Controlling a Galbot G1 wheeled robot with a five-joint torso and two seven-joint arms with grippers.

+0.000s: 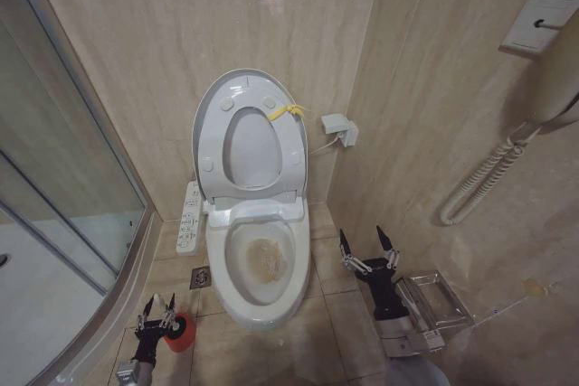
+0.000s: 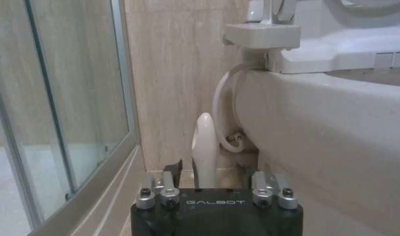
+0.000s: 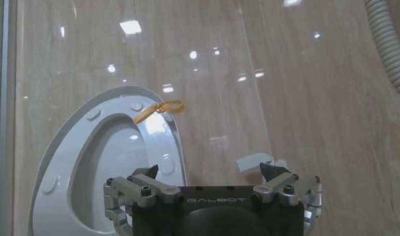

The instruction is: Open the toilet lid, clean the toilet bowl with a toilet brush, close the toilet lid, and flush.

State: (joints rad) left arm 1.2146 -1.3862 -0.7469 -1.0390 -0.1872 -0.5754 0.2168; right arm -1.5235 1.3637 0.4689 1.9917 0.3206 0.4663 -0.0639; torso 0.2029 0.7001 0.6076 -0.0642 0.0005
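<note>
The toilet brush has its bristle end inside the red holder cup, so my left gripper will next pick the brush up by its whitish upright handle (image 2: 205,150).
The toilet lid (image 1: 249,146) stands raised against the back wall with the seat ring (image 1: 285,155) up in front of it; its yellow tag (image 1: 285,113) sticks out near the top. Below, the toilet bowl (image 1: 262,264) is uncovered and stained brown inside. My left gripper (image 1: 157,301) is low on the floor left of the bowl, over the red holder cup (image 1: 183,332). It is open, with the toilet brush's whitish handle (image 2: 205,140) upright between its fingers (image 2: 171,169). My right gripper (image 1: 366,243) hangs open right of the bowl, facing the lid (image 3: 88,162).
A glass shower enclosure (image 1: 72,205) runs along the left, close to my left arm. A button panel (image 1: 190,219) sits on the bowl's left side, a floor drain (image 1: 201,277) below it. A metal rack (image 1: 425,309) is mounted on the wall at right, under a coiled cord (image 1: 484,178).
</note>
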